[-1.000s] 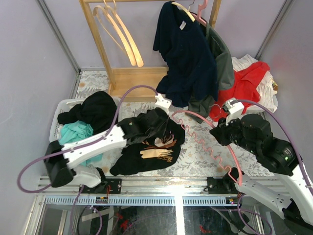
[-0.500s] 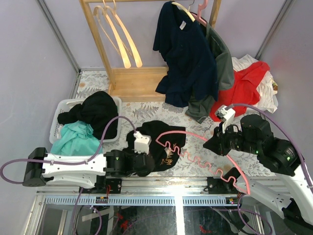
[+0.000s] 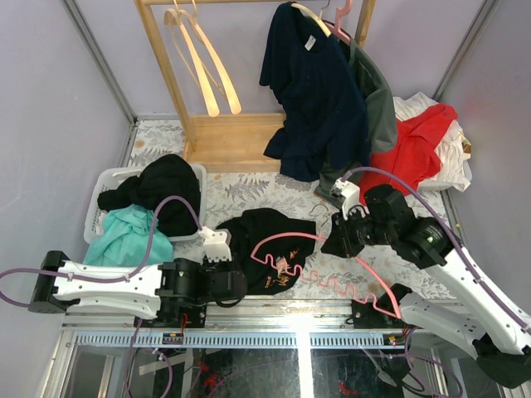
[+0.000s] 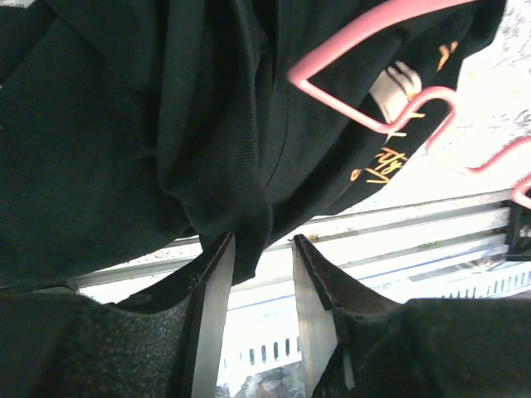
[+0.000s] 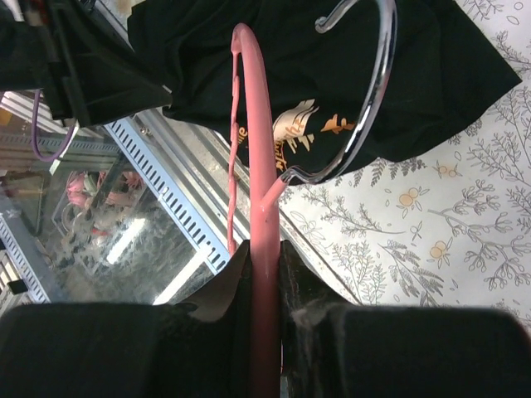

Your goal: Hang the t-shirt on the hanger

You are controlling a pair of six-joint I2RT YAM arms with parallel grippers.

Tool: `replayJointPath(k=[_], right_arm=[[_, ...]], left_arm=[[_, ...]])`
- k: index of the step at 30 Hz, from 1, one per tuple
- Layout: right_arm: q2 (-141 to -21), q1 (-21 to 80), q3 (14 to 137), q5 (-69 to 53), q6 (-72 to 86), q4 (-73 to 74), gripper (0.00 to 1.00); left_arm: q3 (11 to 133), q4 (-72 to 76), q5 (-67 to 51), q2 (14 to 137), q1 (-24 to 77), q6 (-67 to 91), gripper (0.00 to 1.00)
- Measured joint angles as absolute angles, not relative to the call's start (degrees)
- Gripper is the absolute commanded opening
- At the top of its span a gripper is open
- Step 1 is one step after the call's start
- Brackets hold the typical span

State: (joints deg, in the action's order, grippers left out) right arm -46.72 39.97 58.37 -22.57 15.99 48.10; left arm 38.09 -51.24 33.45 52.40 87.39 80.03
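Note:
The left gripper should next pinch the black t-shirt by the collar [image 4: 251,248] at its neck opening, so that it can draw the shirt over the far end of the pink hanger.
The black t-shirt [image 3: 267,235] with tan print lies bunched at the table's near edge. It also shows in the left wrist view [image 4: 124,124] and the right wrist view [image 5: 290,66]. My left gripper [image 3: 236,286] is at its collar. In the left wrist view the left gripper [image 4: 261,240] has its jaws apart, and a fold of the shirt hangs between them against one finger. My right gripper [image 3: 333,240] is shut on the pink hanger [image 3: 336,286], as the right wrist view [image 5: 265,245] shows. The hanger's far end [image 4: 365,116] lies over the shirt, and its metal hook [image 5: 375,99] curves above the shirt.
A white basket [image 3: 104,177] with black and teal garments stands at the left. A wooden rack [image 3: 220,133] with cream hangers [image 3: 203,70] is at the back. A navy t-shirt [image 3: 319,91] hangs at the back middle, and a red garment [image 3: 415,141] lies at the back right.
My left gripper has drawn back to the near edge, and the t-shirt came with it. My right gripper has carried the hanger left, so its end now lies over the shirt.

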Motion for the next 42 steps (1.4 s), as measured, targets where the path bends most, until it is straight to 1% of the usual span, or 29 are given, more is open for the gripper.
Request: replayJointPath(k=[3,6,10,14,19,25,31,36,39,40,42], right_arm=[[-48.3,40.0,58.2,-22.1,16.1,46.4,0.00],[-48.2,40.0,58.2,-20.6,16.0,45.9,0.00],[-47.5,40.0,58.2,-18.4,16.0,46.2,0.00],[-45.9,40.0,58.2,-17.0,16.1,47.5,0.00],[-44.5,40.0,58.7,-16.0,16.1,49.1,0.00],[-44.1,40.0,59.9,-15.4,16.1,50.1,0.00],[-43.9,40.0,59.9,-14.4,16.1,50.8,0.00],[-43.7,40.0,59.9,-14.3,16.1,50.9,0.00],[-43.6,40.0,59.9,-14.2,16.1,50.9,0.00],[-43.6,40.0,59.9,-14.2,16.1,50.9,0.00],[-43.6,40.0,59.9,-14.2,16.1,50.9,0.00]], left_arm=[[40.6,-54.1,34.3,51.7,87.4,82.1,0.37],[42.1,-58.3,35.1,50.2,87.4,85.1,0.45],[42.2,-63.7,36.6,49.4,87.3,88.7,0.50],[42.2,-65.9,37.8,50.2,84.8,88.7,0.50],[42.4,-61.1,37.7,53.0,75.4,80.1,0.50],[47.8,-55.6,37.7,59.6,73.6,71.8,0.51],[49.1,-53.1,35.7,62.5,72.6,68.3,0.51],[48.2,-53.5,32.9,63.7,72.6,68.2,0.50],[47.2,-53.6,31.5,65.1,72.6,68.1,0.46],[46.9,-53.6,31.1,65.7,72.6,68.1,0.43],[46.5,-53.8,30.7,66.6,72.6,68.0,0.33]])
